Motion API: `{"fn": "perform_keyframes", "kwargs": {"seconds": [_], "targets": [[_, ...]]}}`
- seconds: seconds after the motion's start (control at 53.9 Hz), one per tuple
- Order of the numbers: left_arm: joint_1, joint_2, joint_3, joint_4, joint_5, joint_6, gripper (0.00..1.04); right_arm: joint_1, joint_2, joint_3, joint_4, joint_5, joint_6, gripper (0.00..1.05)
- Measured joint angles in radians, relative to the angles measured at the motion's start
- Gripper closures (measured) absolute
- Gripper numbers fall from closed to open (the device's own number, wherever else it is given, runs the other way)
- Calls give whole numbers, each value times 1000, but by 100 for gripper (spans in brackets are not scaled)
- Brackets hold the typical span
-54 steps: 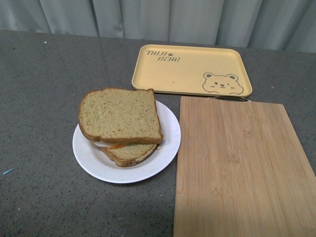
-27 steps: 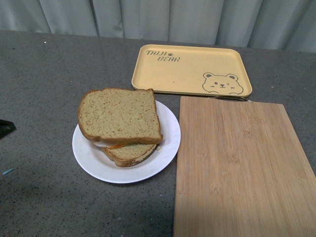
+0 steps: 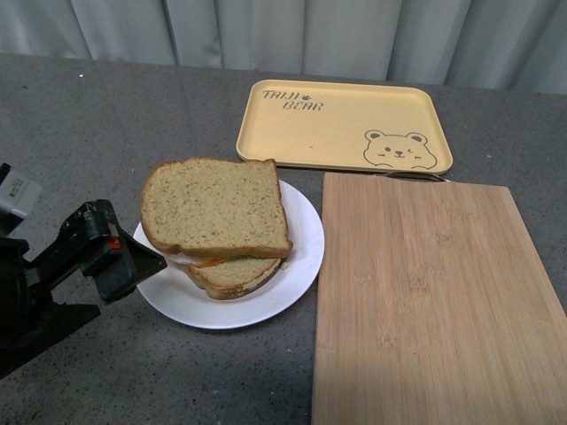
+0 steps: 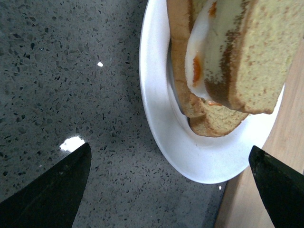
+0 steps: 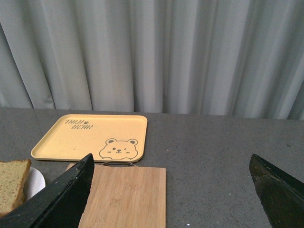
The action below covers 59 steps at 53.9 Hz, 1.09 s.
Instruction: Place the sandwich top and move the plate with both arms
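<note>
The robot will move the white plate while the sandwich [image 3: 217, 212] stays stacked on it, so the left gripper will grab the plate by its rim [image 3: 156, 297] next.
The sandwich top [image 3: 215, 205] lies on the egg and the lower slice on the white plate [image 3: 304, 237]. It overhangs the plate's back edge. My left gripper [image 3: 133, 266] is open at the plate's left edge, low over the table. In the left wrist view the plate rim [image 4: 159, 121] sits between its spread fingers and the sandwich top [image 4: 266, 52] is beyond their tips [image 4: 47, 190]. My right gripper [image 5: 166, 194] is open and empty above the table; it is out of the front view. Its view shows the bread's edge [image 5: 12, 185] far off.
A wooden board [image 3: 425, 301] lies right beside the plate on its right. A yellow bear-print tray [image 3: 341, 124] lies behind the board. Grey curtains hang at the back of the speckled grey table [image 3: 80, 133].
My left arm has come into the front view from the left and reached the plate's left edge. The plate and sandwich have not moved.
</note>
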Motion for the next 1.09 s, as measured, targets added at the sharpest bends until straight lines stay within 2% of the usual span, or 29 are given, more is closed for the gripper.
{"fn": "perform_keyframes", "kwargs": {"seconds": [0.371, 0.612, 0.76, 0.871, 0.945, 1.094], "targets": [[-16, 162, 95, 28, 31, -47, 8, 0, 0, 0, 0, 0, 0, 9], [-19, 227, 127, 54, 48, -90, 43, 0, 0, 0, 0, 0, 0, 9], [-1, 259, 139, 61, 88, -131, 76, 0, 0, 0, 0, 0, 0, 9], [21, 261, 136, 101, 143, -204, 95, 0, 0, 0, 0, 0, 0, 9], [34, 245, 134, 112, 176, -234, 101, 0, 0, 0, 0, 0, 0, 9], [36, 201, 107, 135, 197, -285, 101, 0, 0, 0, 0, 0, 0, 9]]}}
